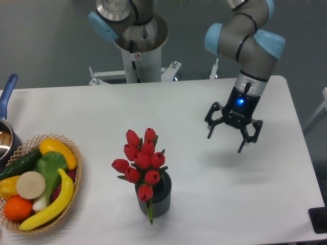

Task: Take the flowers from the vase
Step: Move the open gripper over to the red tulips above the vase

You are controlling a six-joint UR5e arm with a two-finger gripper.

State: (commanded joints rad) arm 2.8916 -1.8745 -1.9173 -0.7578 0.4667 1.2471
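Observation:
I will grab the flowers (142,159) next with my gripper by the red tulip buds. Then I can lift the flowers out of the vase (159,198).
The flowers (142,159), a bunch of red tulip buds with green stems and leaves, stand in the vase (159,198), a short dark grey ribbed cylinder near the table's front middle. One bud and a leaf hang over the vase's front. My gripper (225,142) hovers above the table to the right of and behind the flowers, well apart from them. Its fingers are spread open and hold nothing.
A wicker basket (75,178) of colourful fruit and vegetables sits at the front left. A metal pot with a blue handle (7,92) is at the left edge. The robot's base column (140,51) stands behind the table. A dark object (319,220) lies at the front right corner.

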